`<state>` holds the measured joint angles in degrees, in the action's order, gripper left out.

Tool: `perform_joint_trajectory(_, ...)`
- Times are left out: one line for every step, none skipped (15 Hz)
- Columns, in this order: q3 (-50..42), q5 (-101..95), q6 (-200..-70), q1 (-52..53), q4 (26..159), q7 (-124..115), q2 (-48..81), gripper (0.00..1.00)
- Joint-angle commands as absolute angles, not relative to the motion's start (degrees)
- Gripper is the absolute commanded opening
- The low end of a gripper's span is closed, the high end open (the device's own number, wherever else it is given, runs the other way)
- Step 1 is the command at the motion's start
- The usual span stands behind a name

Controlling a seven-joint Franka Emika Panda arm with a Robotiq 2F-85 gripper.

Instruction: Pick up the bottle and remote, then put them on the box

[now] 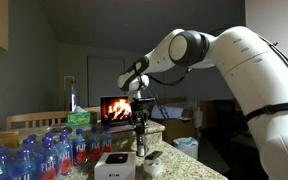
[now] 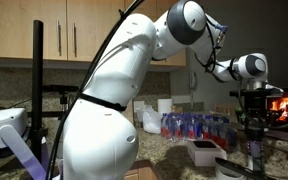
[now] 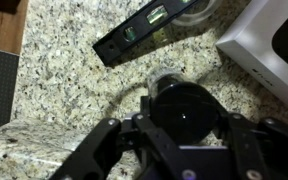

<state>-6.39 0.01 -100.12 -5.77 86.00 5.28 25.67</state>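
My fingers are pressing the bottle, one on each side of its dark top (image 1: 139, 123) (image 3: 183, 110). The bottle would come up off the counter with my gripper if I lifted it now.
In the wrist view the bottle (image 3: 184, 112) shows from above as a dark round top standing on the speckled granite counter (image 3: 64, 90). My gripper (image 3: 182, 125) is shut on it, a finger pressed against each side. The spirit level (image 3: 149, 28), a slim dark bar, lies on top of a round white container just beyond the bottle. A corner of the white box (image 3: 269, 45) sits to the right of it. In an exterior view the gripper (image 1: 141, 128) hangs straight down over the bottle (image 1: 141, 143), beside the low white box (image 1: 115, 165).
Several clear water bottles (image 1: 44, 150) with blue and red labels crowd the counter next to the box. A screen showing a fire (image 1: 117, 108) stands behind the gripper. The same water bottles (image 2: 189, 125) line the back of the counter under wooden cabinets (image 2: 74, 35).
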Motion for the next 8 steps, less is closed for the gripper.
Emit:
perform_joint_trajectory(-5.5, -1.7, -98.5, -5.7, 86.1, 5.5, 22.5, 0.31)
perform_joint_trajectory(-5.3, -2.7, -98.1, -5.3, 86.4, 6.3, 21.3, 0.31)
perform_joint_trajectory(-5.1, -3.9, -97.3, -4.9, 86.4, 6.7, 19.9, 0.31)
perform_joint_trajectory(-4.7, -4.9, -96.4, -4.6, 86.2, 7.7, 18.9, 0.31)
perform_joint_trajectory(-4.3, -6.1, -94.7, -4.1, 85.8, 8.5, 18.0, 0.31)
perform_joint_trajectory(-3.8, -7.2, -92.1, -3.6, 84.6, 9.8, 17.3, 0.31)
perform_joint_trajectory(-3.3, -8.0, -90.7, -3.2, 84.4, 11.0, 16.6, 0.31)
perform_joint_trajectory(-2.6, -8.6, -88.9, -2.7, 83.4, 12.2, 15.8, 0.31)
